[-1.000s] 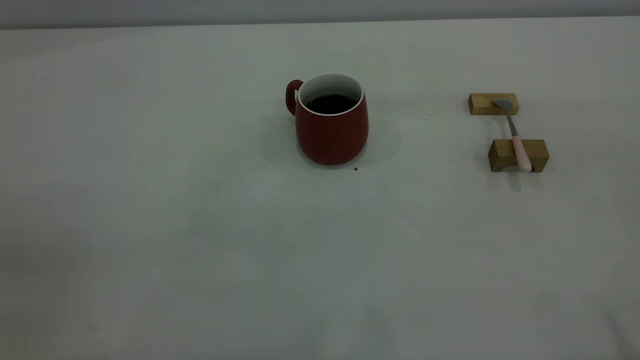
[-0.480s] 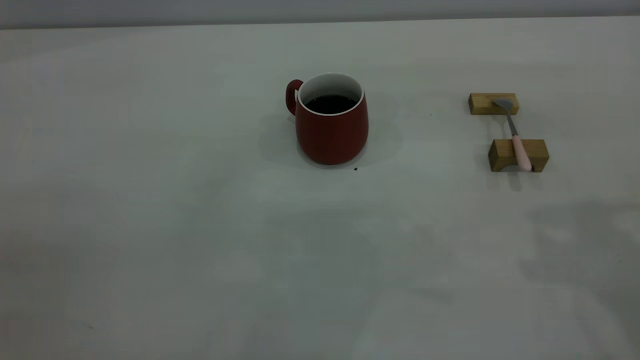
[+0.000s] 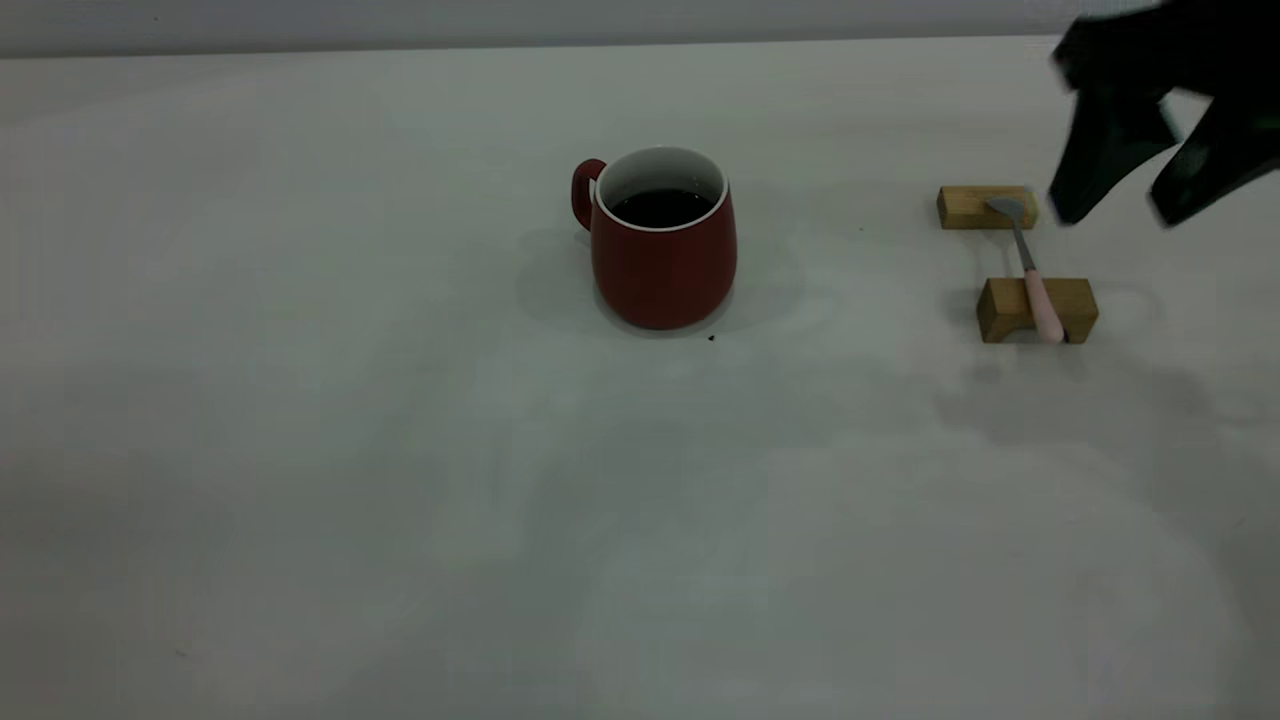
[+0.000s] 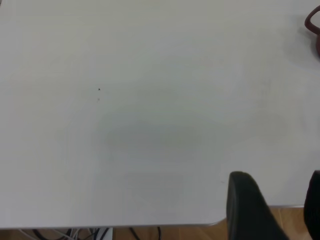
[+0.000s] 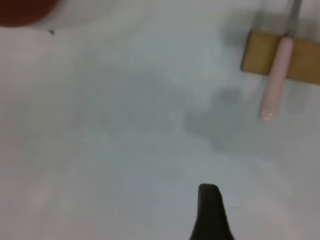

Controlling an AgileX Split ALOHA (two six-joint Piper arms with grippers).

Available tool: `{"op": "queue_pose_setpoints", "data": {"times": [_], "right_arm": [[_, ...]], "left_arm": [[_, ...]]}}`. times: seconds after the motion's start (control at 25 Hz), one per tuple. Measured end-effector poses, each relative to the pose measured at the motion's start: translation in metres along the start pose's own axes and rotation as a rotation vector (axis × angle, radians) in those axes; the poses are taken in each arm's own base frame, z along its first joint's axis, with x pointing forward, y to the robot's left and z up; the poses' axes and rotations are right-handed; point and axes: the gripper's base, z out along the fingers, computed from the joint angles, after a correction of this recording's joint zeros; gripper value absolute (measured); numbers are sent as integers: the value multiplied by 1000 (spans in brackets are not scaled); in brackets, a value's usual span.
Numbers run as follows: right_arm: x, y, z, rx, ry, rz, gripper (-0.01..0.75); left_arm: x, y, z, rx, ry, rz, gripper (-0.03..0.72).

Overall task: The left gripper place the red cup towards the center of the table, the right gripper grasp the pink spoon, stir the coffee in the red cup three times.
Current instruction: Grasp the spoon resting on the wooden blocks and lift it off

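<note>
My right gripper is going to grab the pink spoon by its pink handle (image 3: 1042, 306) next, to stir the coffee in the red cup (image 3: 663, 262).
The red cup (image 3: 663, 262) stands upright near the middle of the table (image 3: 300, 450), handle to the left, with dark coffee (image 3: 662, 208) inside. The pink spoon (image 3: 1040, 300) lies across two wooden blocks at the right, its bowl on the far block. My right gripper (image 3: 1120, 212) hangs open in the air just right of the spoon's bowl end, touching nothing. In the right wrist view the spoon (image 5: 276, 75) lies ahead of one dark fingertip (image 5: 210, 207). My left gripper (image 4: 280, 200) is open and empty over the table's near edge, far from the cup's handle (image 4: 312, 22).
The far wooden block (image 3: 965, 207) and the near notched block (image 3: 1005, 310) carry the spoon. A tiny dark speck (image 3: 711, 338) lies by the cup's base. Wooden floor (image 4: 200, 232) shows past the table's edge in the left wrist view.
My right gripper has come into the exterior view at the upper right, and its shadow has spread over the table near the spoon. Cup and spoon have not moved.
</note>
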Motion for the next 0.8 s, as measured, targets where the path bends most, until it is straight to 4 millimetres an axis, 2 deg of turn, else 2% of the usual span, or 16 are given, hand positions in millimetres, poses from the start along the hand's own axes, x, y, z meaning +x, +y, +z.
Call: {"op": "queue_pose_setpoints", "data": {"times": [0.28,0.8], "right_arm": [[-16,-6,45,-6,94,76,593],[-18,-14,84,9,126,96,593]], "left_arm": [[0,0,0,0,0,0,355],[0,0,0,0,0,0,355]]}}
